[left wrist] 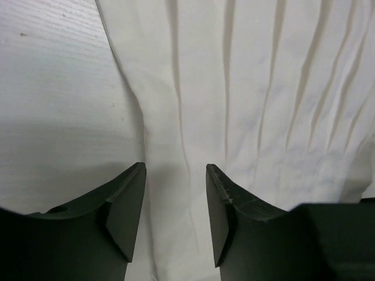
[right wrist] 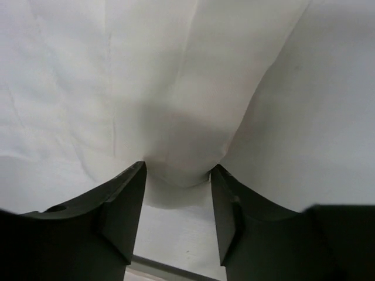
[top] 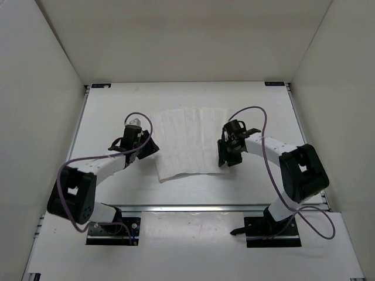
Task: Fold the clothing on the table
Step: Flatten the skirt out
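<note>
The left gripper will next grab the clothing's near corner (top: 161,178), opposite the right gripper's corner, so that the two can fold the clothing's near edge over together.
The clothing (top: 187,140) is a thin white creased sheet lying flat on the middle of the table (top: 117,111). My left gripper (top: 147,147) sits at its left edge. In the left wrist view this gripper (left wrist: 176,172) is open, and the clothing's (left wrist: 263,88) left border runs down between the dark fingers (left wrist: 126,205). My right gripper (top: 226,157) is at the cloth's near right corner. In the right wrist view it (right wrist: 179,172) is open, with a rounded bulge of the clothing (right wrist: 146,70) sitting between the fingertips (right wrist: 231,199) and touching both.
White enclosure walls stand on the left, right and back. A metal rail (top: 193,208) runs along the near edge, also low in the right wrist view as a rail (right wrist: 158,266). Purple cables (top: 263,117) loop off both arms above the table.
</note>
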